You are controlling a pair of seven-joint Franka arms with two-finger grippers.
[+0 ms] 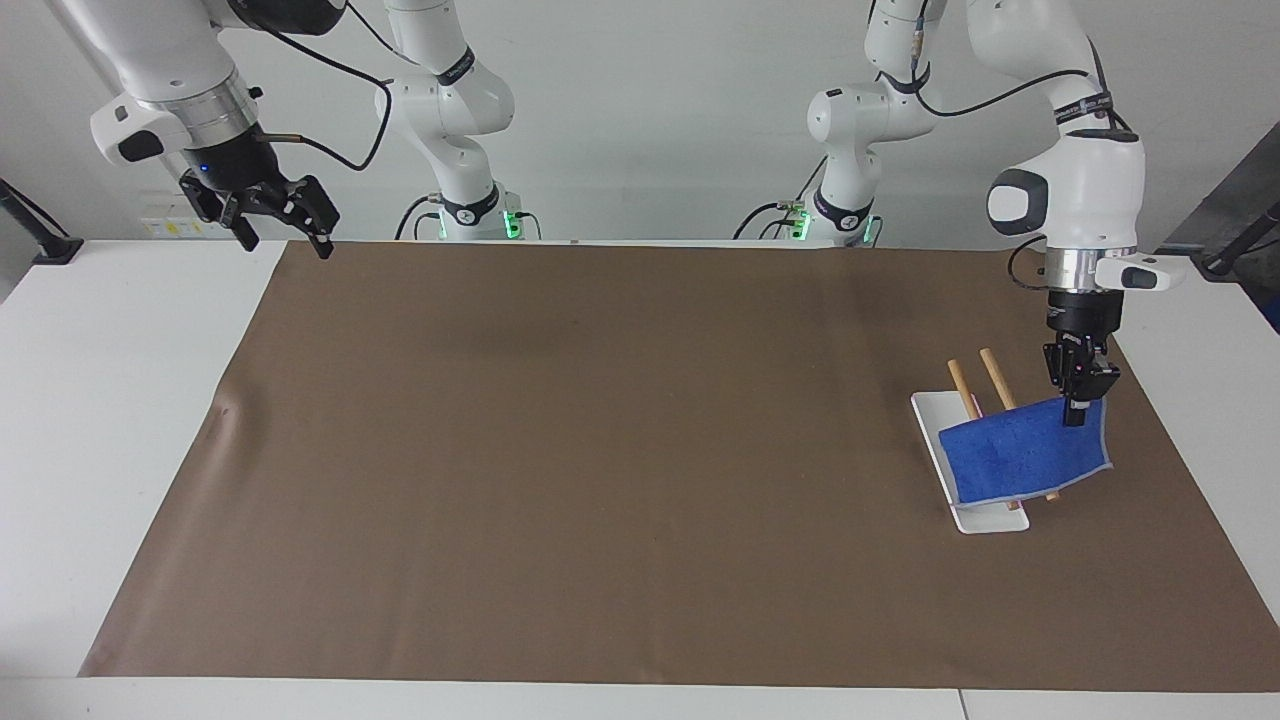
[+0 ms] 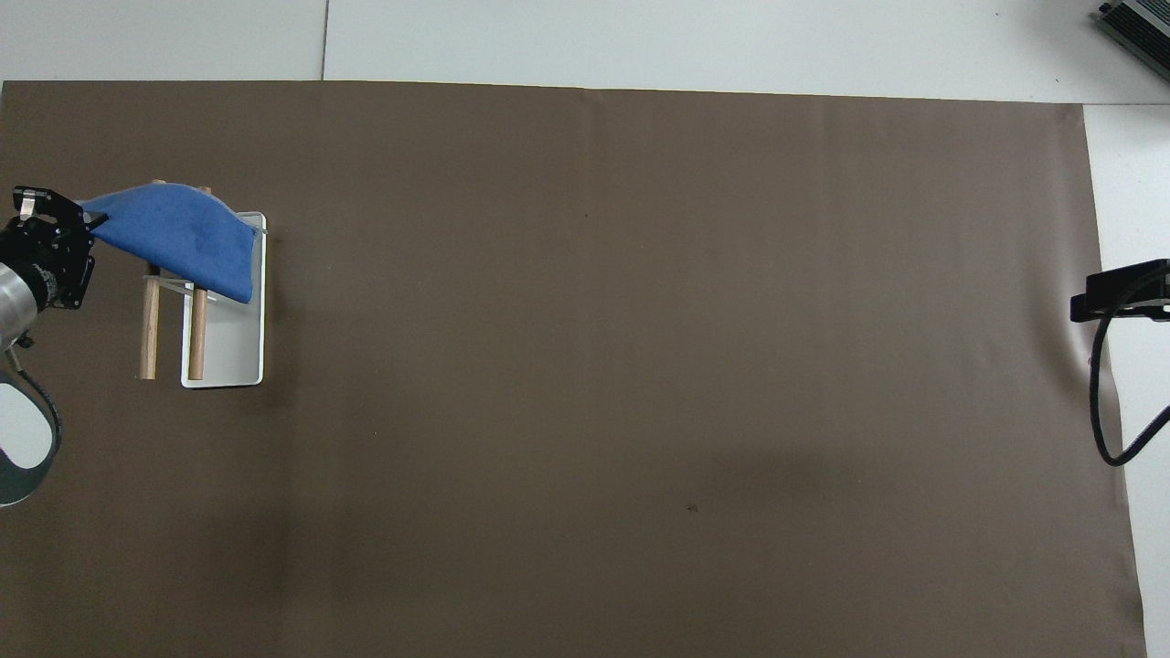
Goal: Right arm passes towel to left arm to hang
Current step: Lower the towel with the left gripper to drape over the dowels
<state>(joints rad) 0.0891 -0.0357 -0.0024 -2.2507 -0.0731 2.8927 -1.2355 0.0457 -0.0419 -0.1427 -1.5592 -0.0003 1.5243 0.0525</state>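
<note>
The bright-blue towel needs to stay in the closed left gripper until it lies square across both wooden bars, as its long edge (image 2: pixel 175 269) slants over them. I should move this gripper about 7 cm back toward my base and lower it about 4 cm first, then let go of the towel.
The bright-blue towel (image 1: pixel 1020 455) lies draped over the two wooden bars (image 1: pixel 997 378) of a small rack with a white base (image 1: pixel 985 520), at the left arm's end of the table. It covers the bar ends farther from the robots (image 2: pixel 178 238). My left gripper (image 1: pixel 1075 415) is shut on the towel's upper corner, just above the rack on the side toward the table's end; it also shows in the overhead view (image 2: pixel 82 219). My right gripper (image 1: pixel 285 243) is open and empty, raised near the mat's edge at the right arm's end, and waits.
A brown mat (image 1: pixel 600 450) covers most of the white table (image 1: pixel 110 420). The bare parts of the rack bars (image 2: pixel 146 338) and the white base (image 2: pixel 228 356) show nearer to the robots than the towel. A black cable (image 2: pixel 1101 402) hangs at the right arm's end.
</note>
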